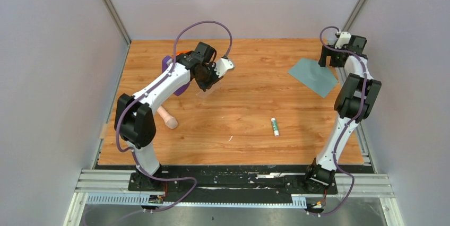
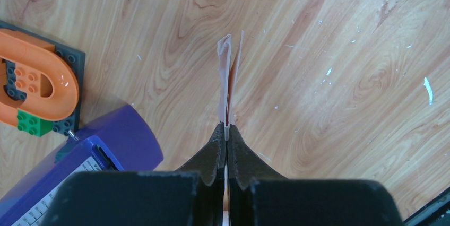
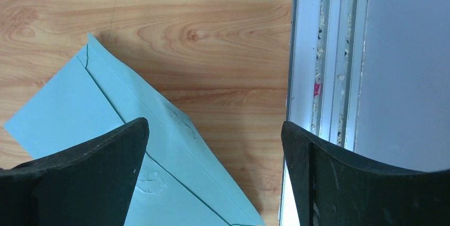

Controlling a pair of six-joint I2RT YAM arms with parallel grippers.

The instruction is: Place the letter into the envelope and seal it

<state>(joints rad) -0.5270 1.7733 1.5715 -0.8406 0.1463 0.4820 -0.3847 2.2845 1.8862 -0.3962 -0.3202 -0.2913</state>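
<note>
My right gripper grabs the envelope by its creased flap edge (image 1: 323, 68) next, to bring it to the letter, since the envelope's body stays free.
The letter (image 2: 227, 83), a thin pale pink sheet, shows edge-on in the left wrist view, standing upright above the wood. My left gripper (image 2: 226, 130) is shut on its upper edge. From above, the left gripper (image 1: 209, 84) hangs over the table's back left, with the letter (image 1: 208, 93) showing faintly below it. The grey-teal envelope (image 1: 313, 75) lies flat at the back right. My right gripper (image 1: 330, 57) hovers open over the envelope's right corner. In the right wrist view the right gripper (image 3: 215, 128) has only bare wood and the envelope (image 3: 79, 104) beneath it, and nothing between its fingers.
A purple device (image 1: 178, 77) and an orange brick piece (image 2: 32, 85) sit just left of the left gripper. A pinkish cylinder (image 1: 167, 117) lies beside the left arm. A green-capped glue stick (image 1: 275, 127) lies mid-table. The aluminium rail (image 3: 318, 77) and wall run close beside the right gripper.
</note>
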